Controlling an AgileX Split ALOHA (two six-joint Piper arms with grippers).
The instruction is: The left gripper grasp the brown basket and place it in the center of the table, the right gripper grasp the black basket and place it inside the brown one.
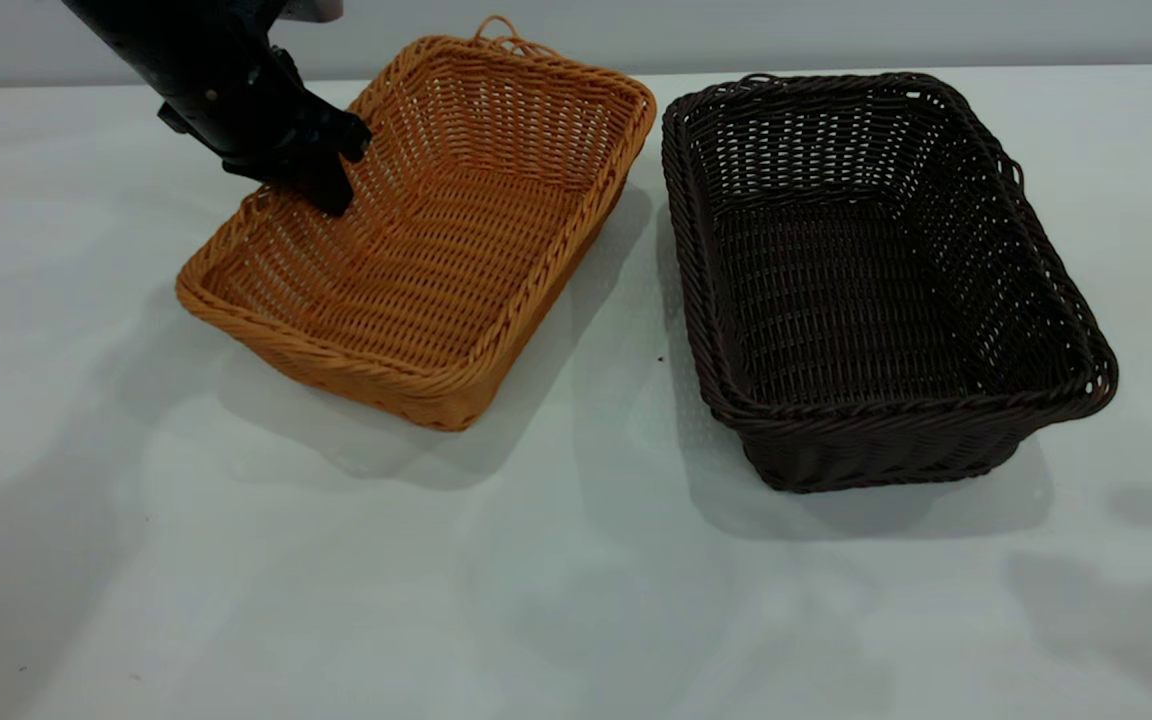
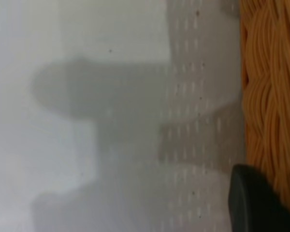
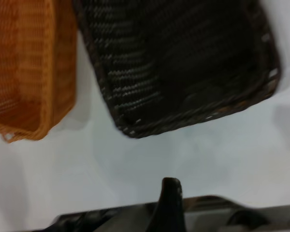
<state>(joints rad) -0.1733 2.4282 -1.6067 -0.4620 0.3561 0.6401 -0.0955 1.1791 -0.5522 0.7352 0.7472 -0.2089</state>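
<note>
The robot's right gripper next needs to take hold of the black basket by its short braided rim (image 1: pixel 980 410), so that it can put the black basket inside the brown basket (image 1: pixel 436 230).
The brown basket (image 1: pixel 436 230) sits left of the table's (image 1: pixel 576 600) middle, turned at an angle. My left gripper (image 1: pixel 334 188) is at its far-left long rim, one finger inside and one outside, shut on the braided rim. The left wrist view shows that rim (image 2: pixel 270 96) with the outer finger (image 2: pixel 256 203) against it. The black basket (image 1: pixel 866 270) stands to the right of the brown one, a narrow gap between them. My right gripper (image 3: pixel 171 193) is out of the exterior view; it hangs high above the table near the black basket's (image 3: pixel 183 63) short end.
The arm's shadow falls on the white tabletop (image 2: pixel 87 121) outside the brown basket's rim. Bare table runs in front of both baskets and to the far left and right. The table's back edge meets a grey wall (image 1: pixel 836 30).
</note>
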